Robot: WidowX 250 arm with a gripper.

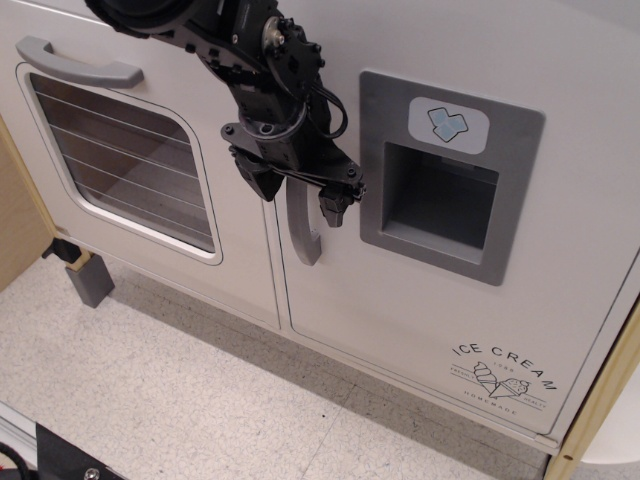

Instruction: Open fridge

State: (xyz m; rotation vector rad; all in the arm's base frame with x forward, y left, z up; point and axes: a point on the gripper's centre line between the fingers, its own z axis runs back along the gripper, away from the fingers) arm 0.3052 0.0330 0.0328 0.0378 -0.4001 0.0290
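Note:
My gripper grabs the fridge by its vertical curved grey handle (304,235) next, to swing the fridge door (420,300) open.
The pale grey fridge door (420,300) is shut, with its dark grey dispenser recess (435,200) and "ICE CREAM" logo (505,375) in view. Its vertical curved grey handle (304,235) runs along the door's left edge. My black gripper (298,195) is against the upper part of the handle. It is open, with one finger (262,180) left of the handle and the other finger (333,207) right of it. The arm hides the top of the handle.
The windowed oven door (130,160) with its horizontal grey handle (75,65) is to the left of the fridge. A small grey block (90,280) stands on the speckled floor below it. A wooden panel (15,220) is at the far left.

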